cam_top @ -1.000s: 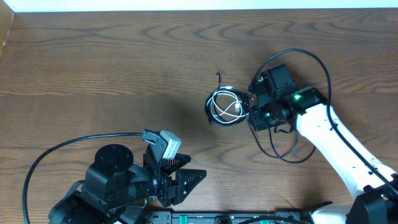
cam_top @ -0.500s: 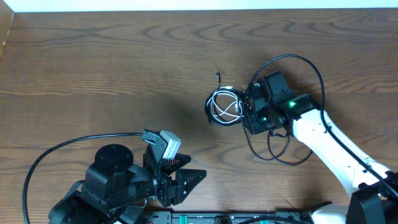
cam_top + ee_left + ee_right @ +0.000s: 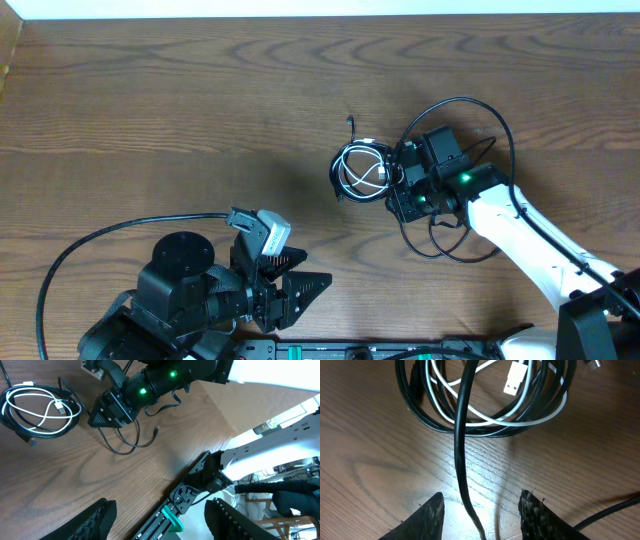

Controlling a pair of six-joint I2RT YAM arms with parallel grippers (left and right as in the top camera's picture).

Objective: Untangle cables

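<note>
Next, my right gripper grabs the single black cord (image 3: 396,199) (image 3: 460,450) where it runs out of the coil, to untangle the cables.
The cables (image 3: 362,171) lie as one small coil on the wooden table, black loops around a white cord. In the right wrist view the coil (image 3: 485,415) fills the top, with the white plug (image 3: 516,381) inside it. A black cord (image 3: 461,460) runs from the coil down between my right gripper's (image 3: 480,515) open fingers, which hold nothing. In the overhead view the right gripper (image 3: 397,190) sits just right of the coil. My left gripper (image 3: 298,290) is open and empty, far below and left of the coil. The coil also shows in the left wrist view (image 3: 40,407).
A thin black cord with a plug end (image 3: 156,430) loops on the table under the right arm. Thicker black wires (image 3: 490,110) arc around the right arm, and another (image 3: 90,240) leads to the left arm. The table's front edge (image 3: 190,485) is near the left gripper.
The right gripper has shifted slightly left toward the coil, and its arm's wire loops have swung with it. The coil and left arm have not moved.
</note>
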